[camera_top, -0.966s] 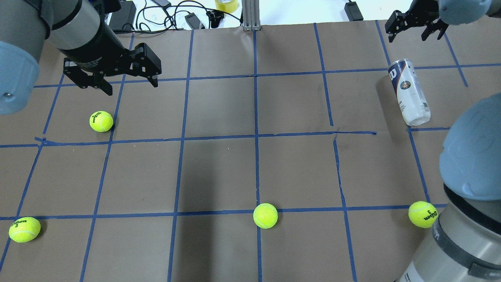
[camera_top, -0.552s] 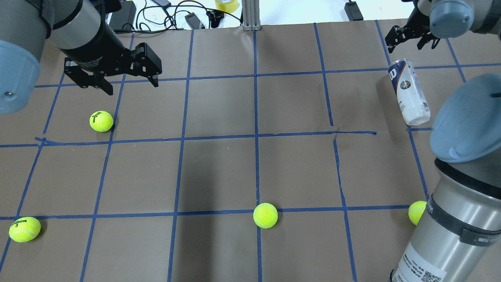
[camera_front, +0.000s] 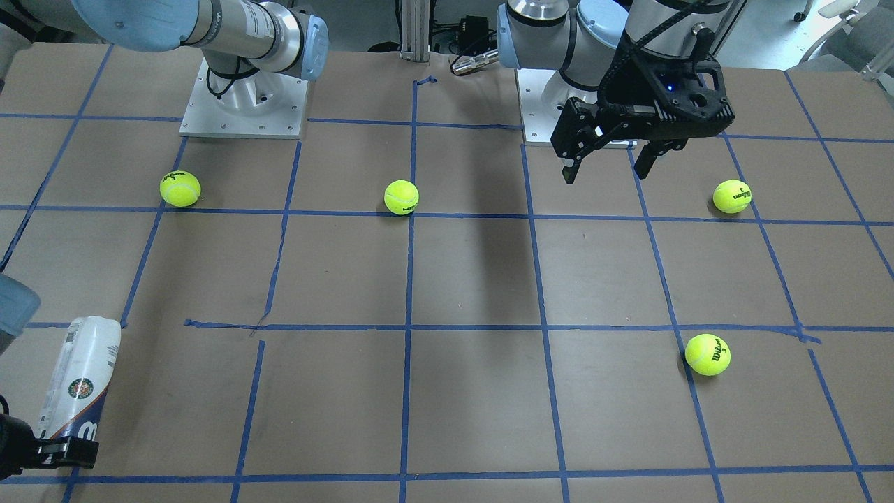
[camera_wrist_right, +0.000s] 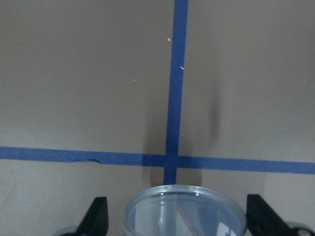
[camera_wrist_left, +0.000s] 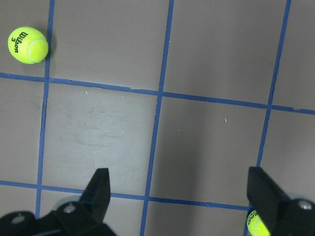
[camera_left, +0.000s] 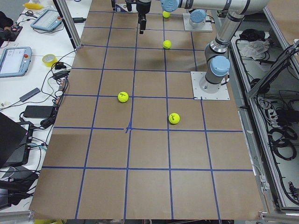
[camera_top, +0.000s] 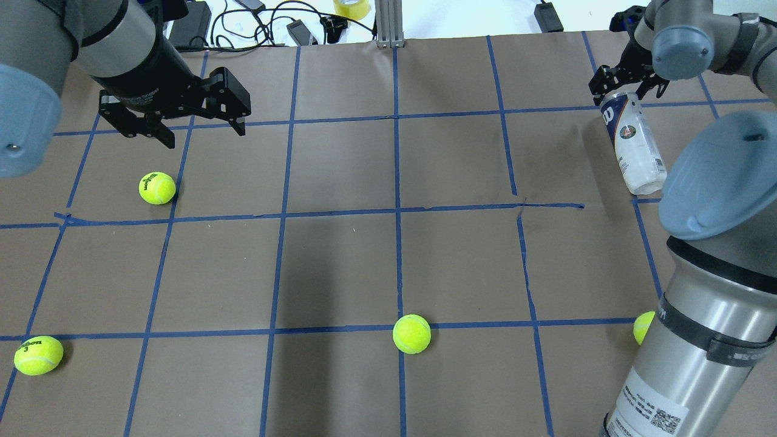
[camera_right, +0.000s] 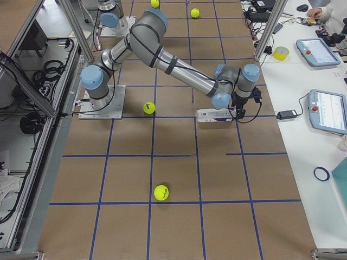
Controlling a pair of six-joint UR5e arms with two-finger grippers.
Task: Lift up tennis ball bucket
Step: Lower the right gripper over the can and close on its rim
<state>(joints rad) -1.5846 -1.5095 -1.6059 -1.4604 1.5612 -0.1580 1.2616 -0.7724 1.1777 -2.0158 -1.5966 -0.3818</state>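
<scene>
My right gripper grabs the bucket by its open navy end [camera_front: 81, 429] [camera_wrist_right: 184, 212] next, to lift up the tennis ball bucket.
The tennis ball bucket [camera_top: 633, 142] is a clear tube with a white and navy label. It lies on its side at the table's far right and also shows in the front view [camera_front: 73, 381] and the right side view [camera_right: 212, 116]. My right gripper [camera_top: 628, 90] is open and hangs over the tube's far, navy end. In the right wrist view the tube's round open rim [camera_wrist_right: 184, 211] sits between the two fingers [camera_wrist_right: 97, 216], with no touch visible. My left gripper [camera_top: 203, 130] is open and empty, high over the far left, and also shows in the front view [camera_front: 605, 171].
Several yellow-green tennis balls lie loose on the brown gridded table: one below the left gripper [camera_top: 157, 187], one near left [camera_top: 38, 355], one near centre [camera_top: 411, 334], one half hidden by my right arm [camera_top: 643, 328]. Cables and a tape roll [camera_top: 351, 7] lie beyond the far edge.
My right gripper has moved nearer and down from beyond the tube to over its far end. The right arm's elbow has swung in and now covers part of the near-right ball. The left arm has not moved.
</scene>
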